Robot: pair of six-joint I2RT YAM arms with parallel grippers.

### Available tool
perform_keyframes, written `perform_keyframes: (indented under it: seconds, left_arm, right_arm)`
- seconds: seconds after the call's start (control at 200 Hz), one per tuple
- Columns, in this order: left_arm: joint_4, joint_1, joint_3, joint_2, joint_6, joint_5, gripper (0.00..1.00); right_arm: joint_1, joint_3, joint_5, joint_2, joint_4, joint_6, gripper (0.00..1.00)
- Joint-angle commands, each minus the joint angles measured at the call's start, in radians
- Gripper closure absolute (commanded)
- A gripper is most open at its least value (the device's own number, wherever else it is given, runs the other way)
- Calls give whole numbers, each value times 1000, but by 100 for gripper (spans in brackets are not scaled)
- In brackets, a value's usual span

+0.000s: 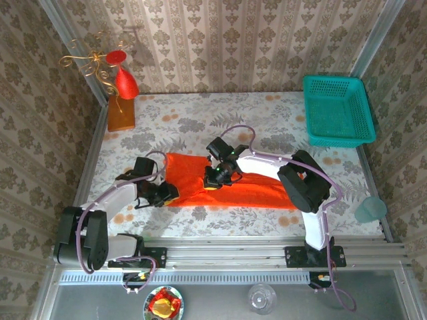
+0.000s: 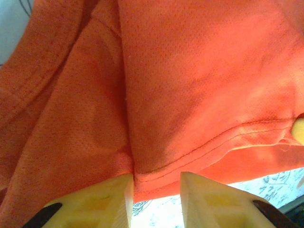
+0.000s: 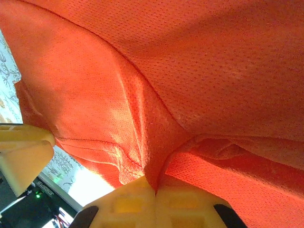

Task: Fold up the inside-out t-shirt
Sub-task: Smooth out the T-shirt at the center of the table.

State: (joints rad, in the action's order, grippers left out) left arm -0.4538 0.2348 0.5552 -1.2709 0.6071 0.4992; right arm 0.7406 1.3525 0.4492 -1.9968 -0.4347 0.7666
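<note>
One end of the t-shirt needs to be pulled out straight for the fold, so my left gripper needs to grab the t-shirt's stitched hem at its corner (image 2: 149,179) at that end next.
The inside-out t-shirt (image 1: 257,192) lies as a long bright orange-red band across the middle of the flowered table. My left gripper (image 1: 170,195) is at its left end. In the left wrist view the left gripper (image 2: 156,179) stands open, the stitched hem of the t-shirt (image 2: 199,95) hanging into the gap between the two yellow fingers, with table showing below. My right gripper (image 1: 215,179) is over the band's left-middle. In the right wrist view the right gripper (image 3: 156,189) is shut on a pinched ridge of the t-shirt (image 3: 142,95), which drapes up and away from it.
A teal basket (image 1: 337,110) stands at the back right. A gold-wire stand on a wooden block (image 1: 121,115), with a red wine glass hanging upside down from it, is at the back left. A teal-green cup (image 1: 370,210) sits at the right edge. Patterned walls close in three sides.
</note>
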Motion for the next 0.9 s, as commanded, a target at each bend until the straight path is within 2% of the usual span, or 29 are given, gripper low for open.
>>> perform_keyframes:
  seconds: [0.0, 0.13, 0.255, 0.37, 0.53, 0.895]
  left_arm:
    - [25, 2, 8, -19, 10, 18, 71]
    - [30, 1, 15, -35, 5, 24, 76]
    - [-23, 1, 45, -1, 8, -26, 93]
    - [-85, -9, 77, 93, 7, -84, 99]
    - [-157, -30, 101, 139, -2, -94, 100]
    - [-116, -29, 6, 116, 20, -114, 100]
  right_arm:
    - [6, -10, 5, 6, 13, 11, 100]
    - [5, -10, 3, 10, 14, 15, 100]
    - [7, 8, -6, 22, -10, 16, 100]
    - [11, 26, -31, 51, -42, 9, 100]
    - [19, 46, -26, 73, -84, 7, 100]
    - [42, -23, -11, 26, -14, 51, 99]
